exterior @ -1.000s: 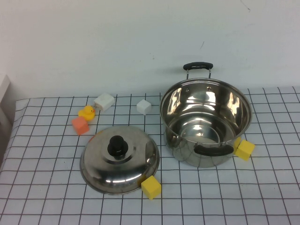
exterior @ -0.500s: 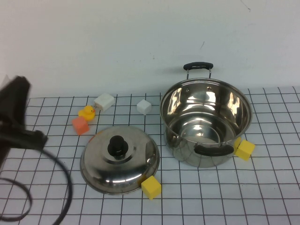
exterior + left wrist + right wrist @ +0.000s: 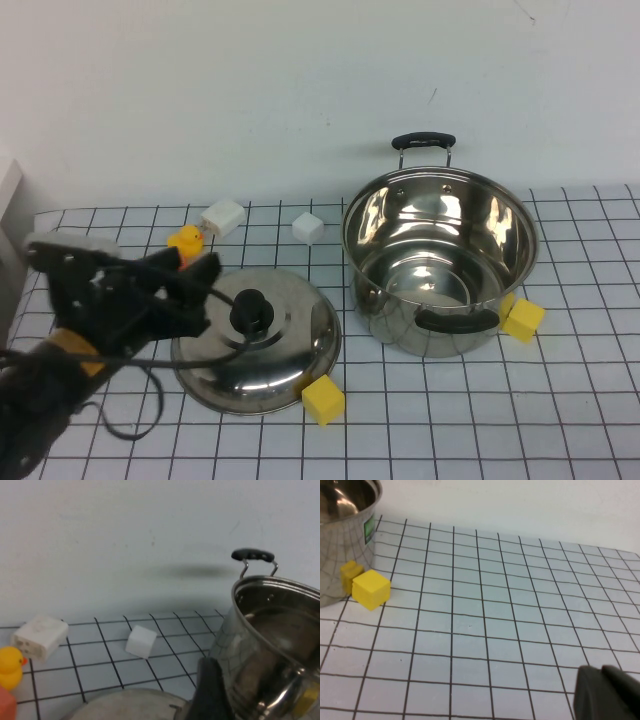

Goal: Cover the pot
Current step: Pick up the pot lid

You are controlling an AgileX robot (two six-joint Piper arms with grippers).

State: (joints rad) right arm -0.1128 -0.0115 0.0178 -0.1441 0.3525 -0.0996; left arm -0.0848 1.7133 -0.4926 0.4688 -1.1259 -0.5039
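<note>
The lid's steel dome spreads wide and slopes down to the cloth, so my left gripper should grab the lid by its black knob (image 3: pixel 250 312) next.
The pot (image 3: pixel 440 260) is a large shiny steel pot with two black loop handles, standing open on the checked cloth at the right. It also shows in the left wrist view (image 3: pixel 270 645) and the right wrist view (image 3: pixel 345 535). The domed steel lid (image 3: pixel 280 350) with its black knob (image 3: pixel 250 312) lies on the cloth to the pot's left. My left gripper (image 3: pixel 200 295) is open over the lid's left edge, its fingers pointing at the knob, apart from it. My right gripper (image 3: pixel 600 672) is out of the high view; it hangs shut and empty over bare cloth right of the pot.
One yellow cube (image 3: pixel 322 400) touches the lid's front edge and another (image 3: pixel 522 319) sits by the pot's right side. Two white cubes (image 3: pixel 222 216) (image 3: pixel 307 227) and a yellow duck (image 3: pixel 185 240) lie behind the lid. A white wall stands behind the table.
My left arm has swung in from the left edge and now reaches over the lid's left side. The pot, lid and toys have not moved.
</note>
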